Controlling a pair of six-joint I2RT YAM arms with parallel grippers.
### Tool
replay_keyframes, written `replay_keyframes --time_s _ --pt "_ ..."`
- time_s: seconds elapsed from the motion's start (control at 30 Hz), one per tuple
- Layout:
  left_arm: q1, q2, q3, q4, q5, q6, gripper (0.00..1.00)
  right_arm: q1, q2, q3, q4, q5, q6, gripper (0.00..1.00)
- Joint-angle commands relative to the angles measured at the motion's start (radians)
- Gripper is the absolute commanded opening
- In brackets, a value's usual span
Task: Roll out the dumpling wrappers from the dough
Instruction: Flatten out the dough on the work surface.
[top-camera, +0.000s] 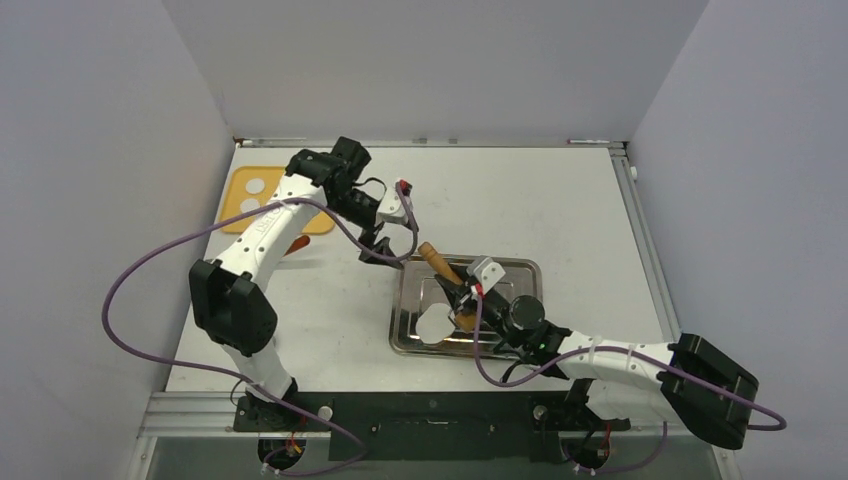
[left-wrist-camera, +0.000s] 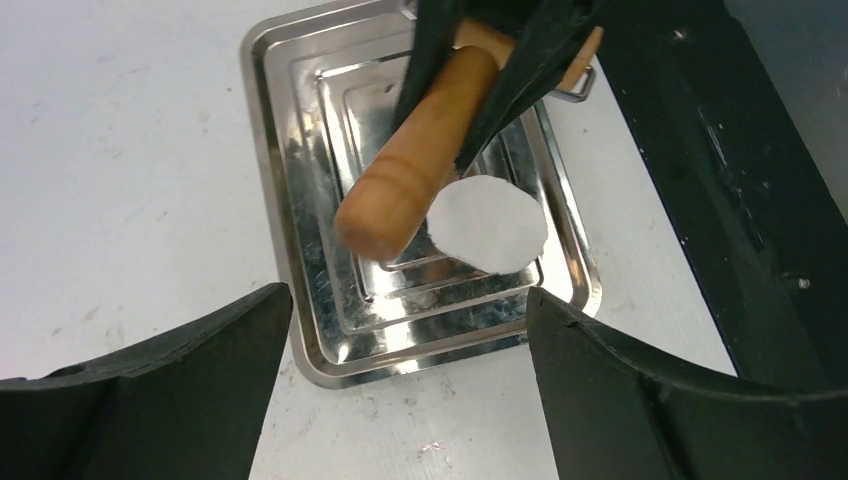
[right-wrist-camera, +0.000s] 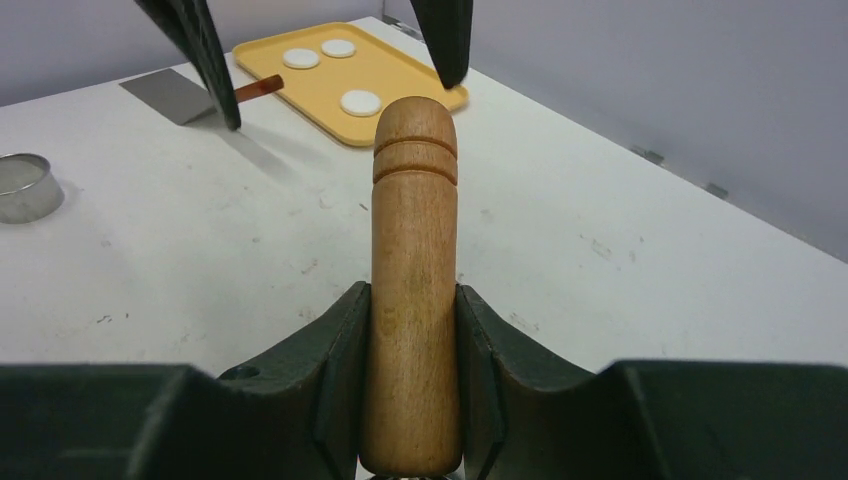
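I should next grab the wooden rolling pin's free grooved handle end with my left gripper, so the roller can roll out dough.
A flattened white dumpling wrapper (top-camera: 432, 325) lies in the steel tray (top-camera: 515, 275). It also shows in the left wrist view (left-wrist-camera: 488, 222). My right gripper (top-camera: 462, 298) is shut on a wooden rolling pin (top-camera: 436, 260) and holds it over the tray, beside the wrapper. The right wrist view shows the pin (right-wrist-camera: 413, 230) clamped between the fingers (right-wrist-camera: 340, 340). Three round dough lumps (right-wrist-camera: 360, 102) sit on a yellow tray (right-wrist-camera: 400, 85) at the back left. My left gripper (top-camera: 385, 240) is open and empty, hovering by the steel tray's far left corner.
A small shiny metal ring (right-wrist-camera: 22, 185) stands on the table left of the tray. A flat metal scraper (right-wrist-camera: 175, 95) with a reddish handle (top-camera: 297, 245) lies by the yellow tray (top-camera: 240, 185). Grey walls enclose the table on three sides.
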Motion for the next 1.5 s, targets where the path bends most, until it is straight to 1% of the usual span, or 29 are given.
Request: replay_keyframes --time_s 0.0,0.07,0.13,0.23,0.37,0.4,0.5,0.53,0.6,0.67,0.73,0.8,0.83,0.93,1.0,1.03,1.07,1.1,1.13,1.17,1.23,1.3,1.4,1.47 --pt "-0.062 -0.075 -0.073 -0.012 -0.057 0.182 0.84 -0.018 0.059 0.094 0.098 -0.167 -0.049 0.08" --pt "-0.079 -0.096 -0.08 0.05 -0.105 0.121 0.84 -0.023 0.08 0.109 0.103 -0.19 -0.051 0.08" --pt "-0.091 -0.091 -0.058 0.069 -0.126 0.089 0.84 -0.027 0.099 0.126 0.102 -0.207 -0.047 0.08" --pt "-0.129 -0.084 -0.073 0.124 -0.214 0.039 0.82 -0.031 0.117 0.14 0.109 -0.226 -0.047 0.08" --pt "-0.172 -0.068 -0.109 0.131 -0.319 0.049 0.72 -0.036 0.13 0.157 0.095 -0.23 -0.056 0.08" --pt "-0.18 -0.066 -0.117 0.134 -0.344 0.047 0.69 -0.037 0.134 0.16 0.092 -0.231 -0.056 0.08" --pt "-0.195 -0.063 -0.129 0.168 -0.377 0.015 0.48 -0.048 0.157 0.167 0.084 -0.24 -0.05 0.08" --pt "-0.199 -0.062 -0.125 0.17 -0.374 0.009 0.44 -0.051 0.166 0.168 0.085 -0.242 -0.049 0.08" --pt "-0.209 -0.056 -0.119 0.168 -0.377 0.005 0.42 -0.059 0.186 0.171 0.095 -0.242 -0.044 0.08" --pt "-0.215 -0.05 -0.116 0.166 -0.383 0.0 0.34 -0.068 0.2 0.171 0.107 -0.246 -0.037 0.08" --pt "-0.216 -0.046 -0.117 0.167 -0.386 -0.008 0.2 -0.074 0.208 0.175 0.11 -0.252 -0.034 0.08" --pt "-0.217 -0.043 -0.122 0.168 -0.381 -0.018 0.02 -0.08 0.218 0.184 0.103 -0.255 -0.033 0.08" --pt "-0.217 -0.042 -0.13 0.174 -0.373 -0.028 0.0 -0.083 0.224 0.185 0.098 -0.256 -0.032 0.08" --pt "-0.219 -0.039 -0.163 0.197 -0.364 -0.068 0.0 -0.098 0.239 0.182 0.096 -0.255 -0.021 0.08" --pt "-0.214 -0.041 -0.209 0.267 -0.402 -0.132 0.0 -0.103 0.238 0.179 0.073 -0.249 -0.012 0.09" --pt "-0.207 -0.047 -0.239 0.317 -0.428 -0.172 0.0 -0.104 0.236 0.183 0.046 -0.243 -0.008 0.16" --pt "-0.2 -0.053 -0.267 0.364 -0.451 -0.208 0.0 -0.105 0.231 0.189 0.014 -0.244 -0.002 0.28" --pt "-0.195 -0.056 -0.294 0.409 -0.484 -0.237 0.0 -0.107 0.228 0.199 -0.027 -0.247 0.008 0.43" --pt "-0.192 -0.057 -0.317 0.443 -0.518 -0.261 0.0 -0.108 0.224 0.21 -0.07 -0.248 0.022 0.54" --pt "-0.191 -0.056 -0.338 0.462 -0.548 -0.272 0.0 -0.11 0.219 0.223 -0.114 -0.245 0.042 0.61" --pt "-0.18 -0.051 -0.376 0.481 -0.563 -0.297 0.0 -0.113 0.205 0.256 -0.215 -0.228 0.099 0.65" --pt "-0.157 -0.048 -0.409 0.494 -0.508 -0.341 0.0 -0.119 0.181 0.278 -0.308 -0.193 0.155 0.67" --pt "-0.109 -0.035 -0.437 0.494 -0.387 -0.425 0.0 -0.143 0.146 0.306 -0.443 -0.146 0.248 0.69" --pt "-0.085 -0.026 -0.461 0.483 -0.342 -0.436 0.0 -0.16 0.138 0.326 -0.555 -0.075 0.294 0.69"
